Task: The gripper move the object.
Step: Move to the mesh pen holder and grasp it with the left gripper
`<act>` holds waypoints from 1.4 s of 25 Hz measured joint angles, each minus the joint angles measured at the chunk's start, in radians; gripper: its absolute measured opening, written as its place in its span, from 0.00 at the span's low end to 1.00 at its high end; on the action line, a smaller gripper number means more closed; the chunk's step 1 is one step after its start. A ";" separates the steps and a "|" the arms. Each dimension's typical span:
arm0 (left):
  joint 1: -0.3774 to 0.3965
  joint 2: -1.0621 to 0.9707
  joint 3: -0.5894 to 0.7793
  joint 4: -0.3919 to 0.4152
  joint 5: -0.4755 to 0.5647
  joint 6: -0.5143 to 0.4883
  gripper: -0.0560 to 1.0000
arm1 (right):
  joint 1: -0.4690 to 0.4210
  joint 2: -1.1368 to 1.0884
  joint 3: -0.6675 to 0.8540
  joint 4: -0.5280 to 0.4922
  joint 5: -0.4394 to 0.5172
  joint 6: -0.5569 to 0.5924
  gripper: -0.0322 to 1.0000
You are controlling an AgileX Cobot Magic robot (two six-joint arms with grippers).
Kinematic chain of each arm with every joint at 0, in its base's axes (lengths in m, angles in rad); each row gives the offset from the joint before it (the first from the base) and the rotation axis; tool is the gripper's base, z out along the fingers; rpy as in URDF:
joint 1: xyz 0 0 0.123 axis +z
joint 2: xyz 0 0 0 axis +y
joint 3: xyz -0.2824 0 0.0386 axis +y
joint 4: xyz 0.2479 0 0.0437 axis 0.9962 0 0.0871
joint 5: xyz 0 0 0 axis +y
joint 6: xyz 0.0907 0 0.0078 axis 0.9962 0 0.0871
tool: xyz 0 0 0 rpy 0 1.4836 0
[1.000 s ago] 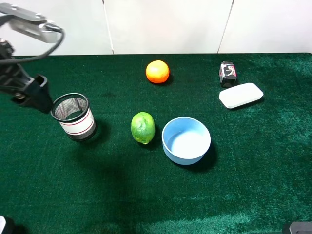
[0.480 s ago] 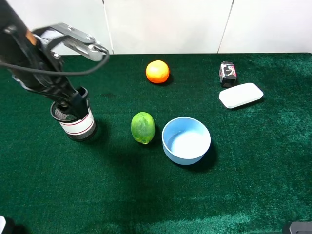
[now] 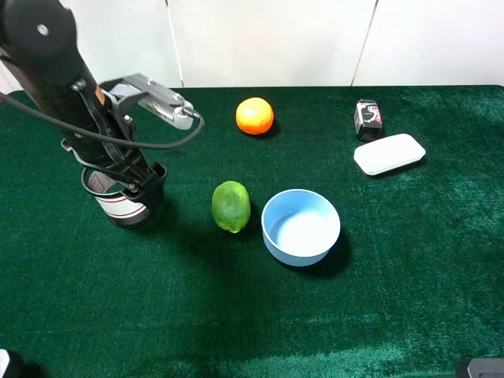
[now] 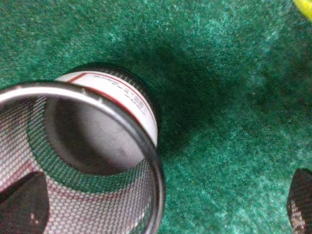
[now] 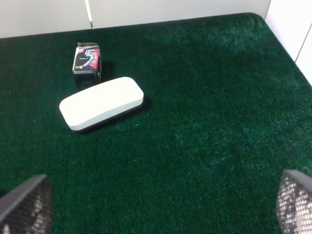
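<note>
The black mesh cup needs to move across the table, so my left gripper should next grab it by its rimmed side (image 4: pixel 151 161).
The object, a black wire-mesh cup (image 3: pixel 120 206) with a white band and thin red stripes, stands upright at the left of the green table. My left gripper (image 3: pixel 130 185) is right over it and open. In the left wrist view the cup (image 4: pixel 114 105) is at the lower left. My left gripper (image 4: pixel 161 204) straddles its rim, with one fingertip (image 4: pixel 22 202) inside the mesh and the other (image 4: pixel 302 200) outside, well apart from the wall. My right gripper (image 5: pixel 161 214) is open and empty over bare cloth at the right.
A green lime (image 3: pixel 231 206) lies just right of the cup, then a light blue bowl (image 3: pixel 300 227). An orange (image 3: pixel 254 116) sits at the back. A white case (image 3: pixel 389 153) (image 5: pixel 101 103) and a small dark packet (image 3: pixel 368 119) (image 5: pixel 87 59) lie back right.
My left arm has swung in from the far left to over the cup, and its fingers now straddle the rim. The cup has not moved.
</note>
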 joint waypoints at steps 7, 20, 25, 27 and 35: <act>0.000 0.076 -0.001 -0.002 -0.038 0.004 0.99 | 0.000 0.000 0.000 0.000 0.000 0.000 0.70; 0.000 0.147 -0.001 -0.003 -0.062 0.008 0.94 | 0.000 0.000 0.000 0.000 0.000 0.000 0.70; 0.000 0.161 -0.001 -0.003 -0.067 0.008 0.88 | 0.000 0.000 0.000 0.000 0.000 0.000 0.70; 0.000 0.163 -0.001 -0.003 -0.071 0.008 0.84 | 0.000 0.000 0.000 0.000 0.000 0.000 0.70; 0.000 0.163 -0.001 -0.003 -0.082 0.009 0.50 | 0.000 0.000 0.000 0.000 0.000 0.000 0.70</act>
